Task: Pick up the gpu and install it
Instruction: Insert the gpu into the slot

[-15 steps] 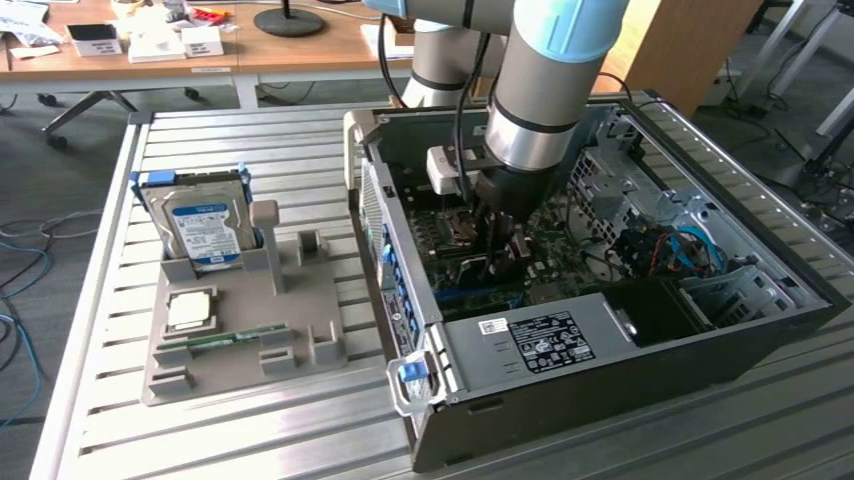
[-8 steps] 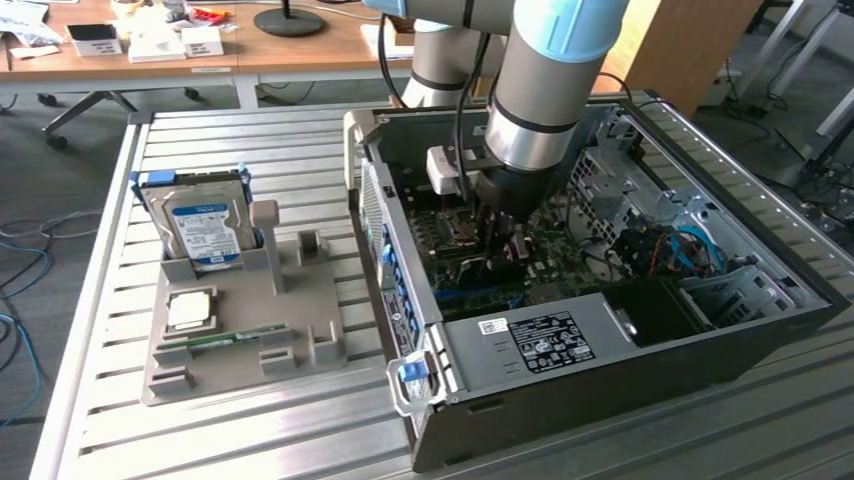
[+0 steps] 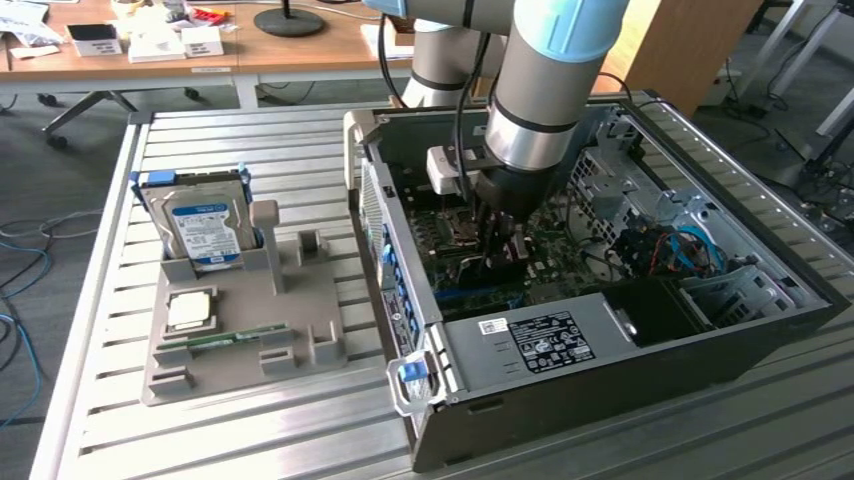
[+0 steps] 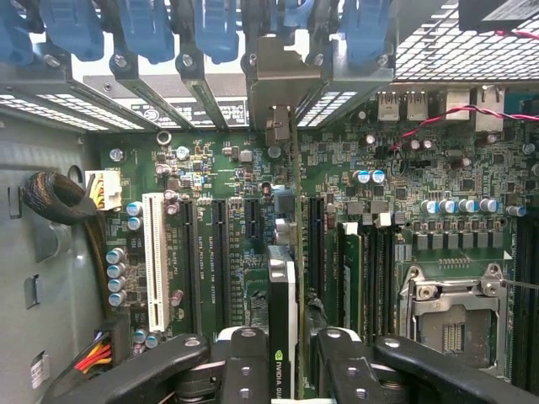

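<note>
The GPU's silver bracket has to stay free to fit the rear slot openings, so my gripper needs to keep holding the GPU by its NVIDIA-lettered edge.
The gpu is held on edge over the green motherboard inside the open computer case. I see its dark face and thin green board edge. Its silver bracket sits at the case's rear slot openings. My gripper holds the card from above, closed on it: one black finger is on the side of the dark face, and the other is on the side of the board edge. In the exterior view the gripper reaches down into the middle of the case.
Memory sticks and the processor socket lie beside the card; a white slot is on its other side. Blue latches line the rear. Outside, a grey holder carries a hard drive.
</note>
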`<state>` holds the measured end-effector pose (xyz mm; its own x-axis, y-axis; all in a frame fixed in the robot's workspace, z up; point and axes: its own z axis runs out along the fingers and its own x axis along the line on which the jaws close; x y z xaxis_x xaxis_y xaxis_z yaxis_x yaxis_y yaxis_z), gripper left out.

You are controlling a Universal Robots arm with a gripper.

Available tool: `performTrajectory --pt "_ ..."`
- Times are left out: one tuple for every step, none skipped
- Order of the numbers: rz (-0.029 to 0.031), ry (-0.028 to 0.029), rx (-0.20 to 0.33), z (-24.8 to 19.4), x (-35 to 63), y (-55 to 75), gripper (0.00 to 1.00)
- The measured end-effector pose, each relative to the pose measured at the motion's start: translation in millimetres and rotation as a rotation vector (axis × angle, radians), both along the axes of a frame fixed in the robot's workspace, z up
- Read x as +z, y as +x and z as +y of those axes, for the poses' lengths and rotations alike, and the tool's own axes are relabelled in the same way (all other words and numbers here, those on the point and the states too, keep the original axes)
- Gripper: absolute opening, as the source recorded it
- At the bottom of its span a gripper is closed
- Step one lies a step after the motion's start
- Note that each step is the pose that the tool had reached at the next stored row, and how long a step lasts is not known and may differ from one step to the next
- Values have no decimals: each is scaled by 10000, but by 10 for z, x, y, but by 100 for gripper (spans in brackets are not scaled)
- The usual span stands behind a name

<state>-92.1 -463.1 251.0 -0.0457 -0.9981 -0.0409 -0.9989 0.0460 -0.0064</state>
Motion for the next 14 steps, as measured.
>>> performTrajectory --pt "0 1 0 0 0 0 27" --pt "-1 1 0 0 0 0 27" --pt "0 1 0 0 0 0 27" --pt "0 1 0 0 0 0 27" --pt "0 1 0 0 0 0 27" --pt "0 1 0 0 0 0 27" --pt "-1 3 0 0 0 0 27" --pt "-1 6 0 0 3 0 27" --pt "-2 8 -1 1 6 0 27" --pt "-2 8 -1 1 10 0 27" --pt "-2 4 0 0 17 0 27" --pt "-1 3 0 0 21 0 27" --pt "-1 4 0 0 21 0 27" --pt "-1 5 0 -2 21 0 27"
